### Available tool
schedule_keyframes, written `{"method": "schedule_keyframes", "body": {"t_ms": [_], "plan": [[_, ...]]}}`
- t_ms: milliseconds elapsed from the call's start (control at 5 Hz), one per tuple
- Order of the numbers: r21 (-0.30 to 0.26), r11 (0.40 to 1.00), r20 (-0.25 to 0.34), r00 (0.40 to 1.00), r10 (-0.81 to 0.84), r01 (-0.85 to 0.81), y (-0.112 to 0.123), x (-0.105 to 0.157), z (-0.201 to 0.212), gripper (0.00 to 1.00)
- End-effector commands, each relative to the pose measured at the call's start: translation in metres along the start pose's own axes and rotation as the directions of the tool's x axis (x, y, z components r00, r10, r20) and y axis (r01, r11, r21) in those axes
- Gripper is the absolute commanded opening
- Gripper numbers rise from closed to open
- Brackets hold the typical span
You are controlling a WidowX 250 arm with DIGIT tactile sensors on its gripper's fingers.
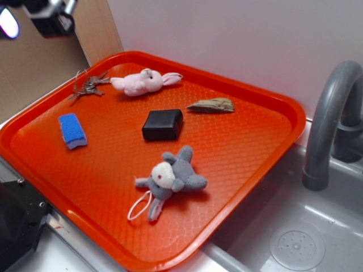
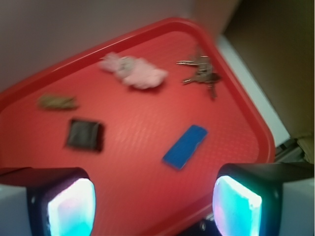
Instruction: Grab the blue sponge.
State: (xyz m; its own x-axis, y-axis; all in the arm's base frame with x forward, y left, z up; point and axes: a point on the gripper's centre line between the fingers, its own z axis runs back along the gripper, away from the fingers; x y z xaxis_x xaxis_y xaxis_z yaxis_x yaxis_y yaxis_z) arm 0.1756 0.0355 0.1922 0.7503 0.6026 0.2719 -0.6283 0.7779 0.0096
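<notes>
The robot's gripper should next grab the long sides of the blue sponge (image 1: 72,130). The sponge is narrow across, while its short ends are far apart.
The blue sponge (image 1: 72,130) lies flat on the left part of the orange tray (image 1: 249,141), its pale bottom layer showing at the near edge. In the wrist view the blue sponge (image 2: 185,146) sits on the tray (image 2: 147,196) ahead of my gripper (image 2: 154,205), a little right of centre and well below it. My gripper is open, its two glowing pads (image 2: 71,209) wide apart with nothing between them. In the exterior view only part of the gripper (image 1: 34,20) shows at the top left corner, high above the tray.
A black block (image 1: 163,124) sits mid-tray. A pink plush rabbit (image 1: 142,83), a bunch of keys (image 1: 88,86) and a brownish piece (image 1: 211,105) lie along the far side. A grey plush (image 1: 170,178) lies near the front. A grey faucet (image 1: 332,124) and sink (image 1: 295,246) stand to the right.
</notes>
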Motion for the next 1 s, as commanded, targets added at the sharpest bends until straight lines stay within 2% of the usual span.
{"method": "schedule_keyframes", "body": {"t_ms": [0,200,400,800], "plan": [[0.056,0.956,0.048,0.957,0.285,-0.287,0.038,0.014,-0.055,1.00],[0.051,0.951,0.032,0.952,0.304,-0.305,0.043,0.020,-0.085,1.00],[0.032,0.954,-0.019,0.954,0.298,-0.297,0.044,0.017,-0.111,1.00],[-0.050,0.958,-0.172,0.947,0.272,-0.284,0.039,-0.003,-0.140,1.00]]}}
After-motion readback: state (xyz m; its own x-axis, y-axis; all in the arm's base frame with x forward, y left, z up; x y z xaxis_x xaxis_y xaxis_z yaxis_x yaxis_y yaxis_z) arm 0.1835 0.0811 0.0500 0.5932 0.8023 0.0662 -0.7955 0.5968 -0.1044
